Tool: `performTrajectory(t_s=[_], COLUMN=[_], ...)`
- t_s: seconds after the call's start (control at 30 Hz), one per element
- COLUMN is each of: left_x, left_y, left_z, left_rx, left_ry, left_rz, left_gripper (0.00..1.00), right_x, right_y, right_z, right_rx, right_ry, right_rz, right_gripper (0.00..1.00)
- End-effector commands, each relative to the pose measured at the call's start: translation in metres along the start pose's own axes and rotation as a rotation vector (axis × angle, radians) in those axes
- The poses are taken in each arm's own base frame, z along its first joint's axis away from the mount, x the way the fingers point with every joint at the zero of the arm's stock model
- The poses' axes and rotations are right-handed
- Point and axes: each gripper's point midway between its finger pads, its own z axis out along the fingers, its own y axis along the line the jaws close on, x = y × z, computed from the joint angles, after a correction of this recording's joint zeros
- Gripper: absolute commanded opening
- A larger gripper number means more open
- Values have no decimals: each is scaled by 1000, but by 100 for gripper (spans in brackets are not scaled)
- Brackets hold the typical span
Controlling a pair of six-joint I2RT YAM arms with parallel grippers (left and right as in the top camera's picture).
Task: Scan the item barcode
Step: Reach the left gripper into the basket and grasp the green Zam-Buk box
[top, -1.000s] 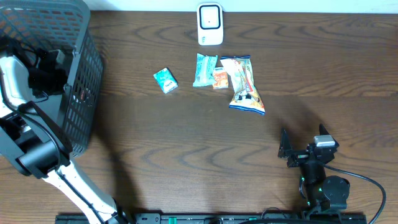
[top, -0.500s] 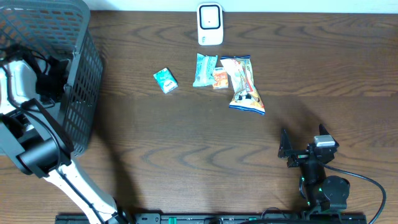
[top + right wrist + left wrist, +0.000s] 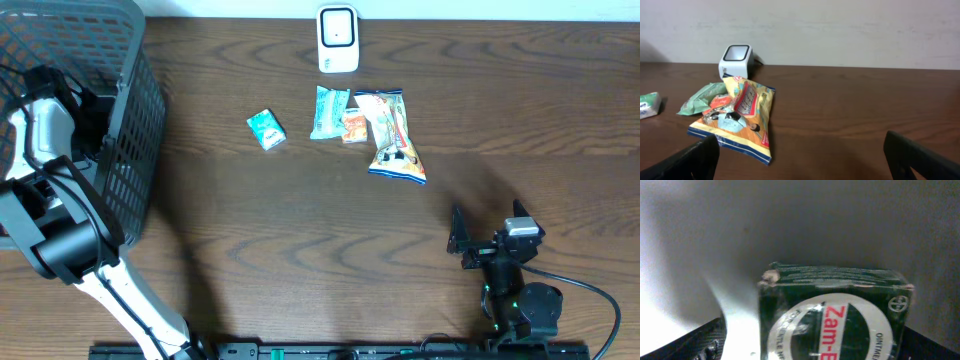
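Note:
My left gripper grabs the dark green ointment box (image 3: 835,315) across its opposite narrow sides next, so broad sides of the box stay uncovered for barcode scanning.
A dark green ointment box (image 3: 835,315) with a white ring and red "Zam-" lettering fills the left wrist view, lying on the pale basket floor. My left gripper (image 3: 820,347) stands open around it, and a strip of floor shows between the left finger (image 3: 700,342) and the box. Seen from overhead, the left gripper (image 3: 88,108) is down inside the grey basket (image 3: 130,150), where the box is hidden. The white scanner (image 3: 338,40) stands at the table's far edge. Near the front edge, my right gripper (image 3: 487,232) is open and holds nothing, as the right wrist view (image 3: 802,160) also shows.
In front of the scanner (image 3: 735,57) lie a small teal box (image 3: 266,129), a green packet (image 3: 329,111), a small orange packet (image 3: 354,126) and a yellow-and-blue snack bag (image 3: 393,135). The basket takes up the table's left end.
The left arm has moved down a little inside the basket. The right arm and the items on the table have not moved.

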Motion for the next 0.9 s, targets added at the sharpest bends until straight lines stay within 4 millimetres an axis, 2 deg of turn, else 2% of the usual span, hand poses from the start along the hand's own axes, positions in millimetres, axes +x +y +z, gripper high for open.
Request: performTrajectory(t_s=[0.0,0.2,0.57,0.77,0.87], left_x=[19,12,-20,-31,-33], left_y=[23,26,30,4,0], left_z=[13,13,12,14,14], left_rx=[-129,-142,-135,13,38], left_ry=[91,61,-78,-144,-156], left_rz=[-85,-85,-62,-37,-36], left_gripper=[96,96,97,97,94], right_x=[0,1,0,0,0], right_y=[1,1,1,1,1], right_z=[0,0,0,0,0], right_rx=[0,0,0,0,0], right_ry=[1,1,1,1,1], right_rz=[3,3,3,3,3], right_gripper=[99,99,99,99,99])
